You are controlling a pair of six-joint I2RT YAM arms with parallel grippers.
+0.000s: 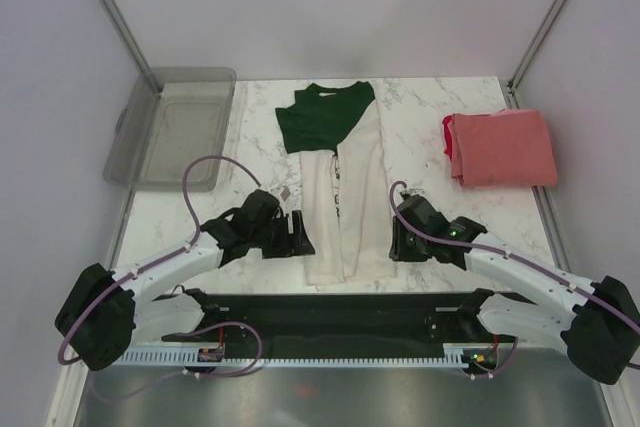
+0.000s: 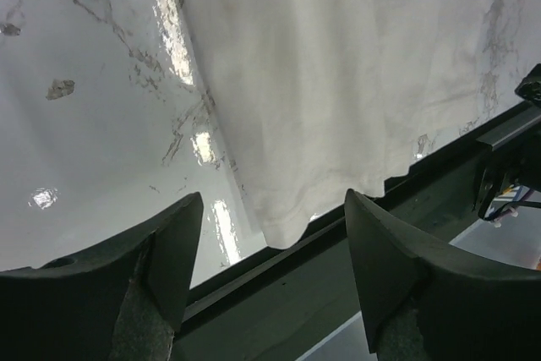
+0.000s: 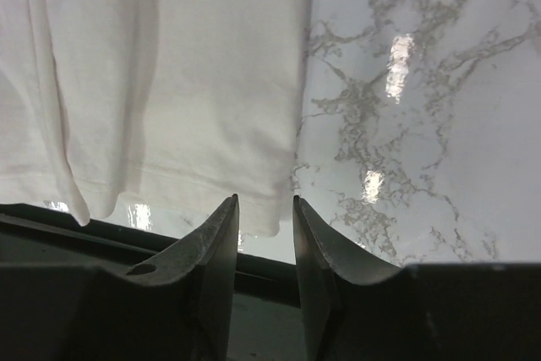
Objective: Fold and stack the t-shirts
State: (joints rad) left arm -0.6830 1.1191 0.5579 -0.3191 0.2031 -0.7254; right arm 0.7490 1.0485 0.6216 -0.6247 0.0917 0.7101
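Observation:
My right gripper grabs the cream-white t-shirt [image 1: 340, 197] by its near hem's outer corner next, to fold the hem toward the green end.
The cream-white t-shirt [image 1: 340, 197] with dark green sleeves lies as a long folded strip down the table's middle, green end at the back. The coral-red t-shirt [image 1: 503, 147] lies folded at the right. My left gripper [image 1: 300, 237] sits beside the strip's near left edge. In the left wrist view it [image 2: 273, 195] is wide open and empty, with the hem's left corner [image 2: 287, 224] just beyond it. My right gripper [image 1: 394, 243] sits at the near right edge. In the right wrist view it [image 3: 265, 199] is narrowly open, with the hem's right corner [image 3: 264, 213] at its tips, not pinched.
A clear grey plastic bin [image 1: 175, 127] stands at the back left. The marble table's [image 1: 440, 197] near edge and a dark rail [image 2: 338, 268] run just under the shirt's hem. Frame posts rise at both back corners.

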